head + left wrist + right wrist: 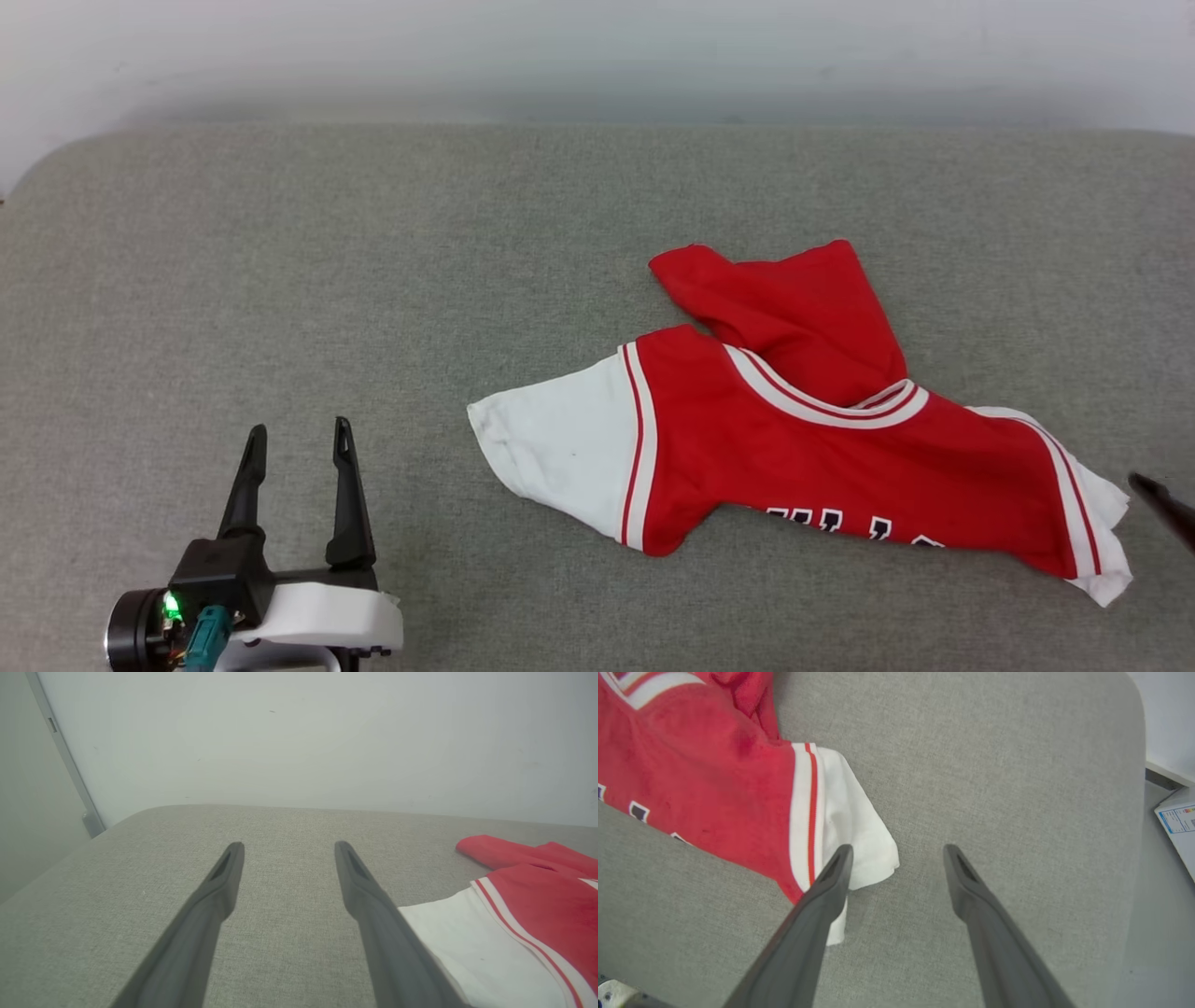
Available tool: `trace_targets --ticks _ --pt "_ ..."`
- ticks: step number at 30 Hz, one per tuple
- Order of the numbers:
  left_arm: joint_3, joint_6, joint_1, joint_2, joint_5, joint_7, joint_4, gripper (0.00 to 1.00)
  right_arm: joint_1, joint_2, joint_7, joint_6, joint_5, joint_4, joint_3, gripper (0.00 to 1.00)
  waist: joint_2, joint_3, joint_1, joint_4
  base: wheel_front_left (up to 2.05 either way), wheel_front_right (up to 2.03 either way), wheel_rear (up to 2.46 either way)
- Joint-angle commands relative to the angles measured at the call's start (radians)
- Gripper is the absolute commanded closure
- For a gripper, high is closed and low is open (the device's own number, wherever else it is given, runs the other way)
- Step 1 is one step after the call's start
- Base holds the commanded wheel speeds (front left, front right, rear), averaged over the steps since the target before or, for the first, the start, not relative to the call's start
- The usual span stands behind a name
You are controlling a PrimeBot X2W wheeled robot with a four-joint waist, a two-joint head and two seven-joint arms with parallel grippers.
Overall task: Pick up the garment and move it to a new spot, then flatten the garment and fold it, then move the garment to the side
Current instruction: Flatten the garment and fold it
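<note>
The red body [851, 470] is lying wide and slack on the tabletop, so my right gripper will next take hold of the garment by its jutting white sleeve hem [1120, 502].
The garment [803, 448], a red jersey with white sleeves and striped trim, lies crumpled on the grey surface right of centre, its lower part folded up toward the back. Black lettering peeks out at its near edge. My left gripper [299, 439] stands open at the lower left, well clear of the white left sleeve [551, 448]. In the left wrist view that gripper [289, 851] has nothing between its fingers, and the garment [537, 914] lies to its right. My right gripper [899, 854] is open just above the white right sleeve [859, 835]; one dark finger [1167, 504] shows at the right edge.
The grey padded surface [373, 280] has rounded corners and ends at a pale wall behind. Off its right edge in the right wrist view lies a white box with a printed label [1178, 821].
</note>
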Motion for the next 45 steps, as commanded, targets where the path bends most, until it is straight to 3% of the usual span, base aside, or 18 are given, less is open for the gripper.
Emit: trace_targets --ticks 1,7,15,23,24,25,29,39,45 --pt "-0.006 0.006 -0.012 -0.001 -0.003 -0.002 -0.005 0.0 -0.024 -0.021 0.047 -0.001 0.019 0.006 0.031 0.0 0.0 0.02 0.0 0.014 0.0 0.0 0.0" --pt "-0.026 0.013 -0.035 0.0 -0.007 -0.002 -0.009 0.0 -0.097 -0.043 0.171 -0.001 0.043 0.063 0.138 0.0 0.0 0.069 0.0 0.042 0.0 0.0 0.0" --pt "-0.04 0.02 -0.073 0.0 0.0 -0.002 -0.011 0.0 -0.185 -0.015 0.181 -0.001 0.032 0.199 0.273 0.0 0.0 0.134 0.0 0.079 0.0 0.0 0.0" --pt "-0.037 0.029 -0.077 -0.001 -0.003 -0.002 -0.01 0.0 -0.134 0.03 0.192 0.006 0.103 0.283 0.468 0.0 0.0 0.147 0.0 0.081 0.0 0.0 0.0" --pt "-0.033 0.03 -0.074 -0.001 -0.003 -0.002 -0.01 0.0 -0.132 0.032 0.183 0.006 0.108 0.281 0.484 0.77 0.0 0.144 0.0 0.076 0.0 0.0 0.0" --pt "-0.031 0.03 -0.07 0.0 -0.002 -0.002 -0.009 0.0 -0.133 0.033 0.174 0.007 0.115 0.281 0.499 1.0 0.0 0.141 0.0 0.072 0.0 0.0 0.0" --pt "-0.025 0.025 -0.066 -0.001 0.002 -0.002 -0.003 0.0 -0.186 0.025 0.071 0.004 0.128 0.288 0.487 1.0 0.0 0.121 0.0 0.052 0.0 0.0 0.0" --pt "0.011 -0.003 -0.034 0.01 0.016 -0.002 0.002 0.0 -0.269 0.005 -0.273 -0.002 0.061 0.293 0.335 1.0 0.0 0.019 0.0 -0.013 0.0 0.0 0.0" --pt "0.022 -0.029 -0.051 0.037 0.028 -0.002 -0.006 0.0 -0.225 0.017 -0.358 -0.002 0.014 0.259 0.231 1.0 0.0 -0.016 0.0 -0.04 0.0 0.0 0.0"
